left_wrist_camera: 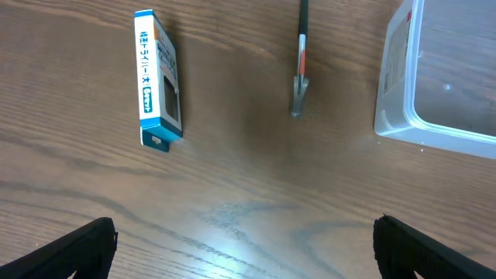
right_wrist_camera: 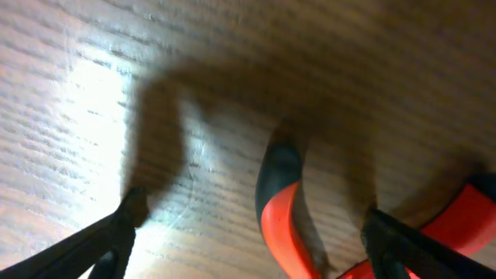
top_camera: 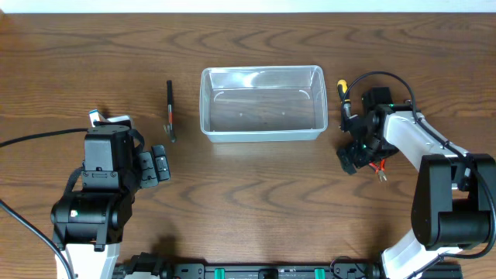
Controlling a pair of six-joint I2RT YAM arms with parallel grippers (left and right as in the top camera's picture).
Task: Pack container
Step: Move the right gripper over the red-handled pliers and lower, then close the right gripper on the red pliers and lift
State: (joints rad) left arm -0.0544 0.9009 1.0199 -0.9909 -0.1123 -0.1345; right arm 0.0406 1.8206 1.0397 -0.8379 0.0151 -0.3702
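One pliers handle near its end lies between my right gripper's fingers, and closing now would catch the handle, so it is time to close on it.
The clear plastic container stands empty at the table's middle back; its corner shows in the left wrist view. My right gripper is open and low over red-and-black pliers. One handle lies between the fingers; only the pliers' metal jaws and the nearby part of the red handles show overhead. My left gripper is open and empty over bare wood. A black tool with a red band lies left of the container, also in the left wrist view.
A small blue-and-white box lies on the wood at the left, partly under my left arm. A yellow-handled tool lies right of the container, near my right arm.
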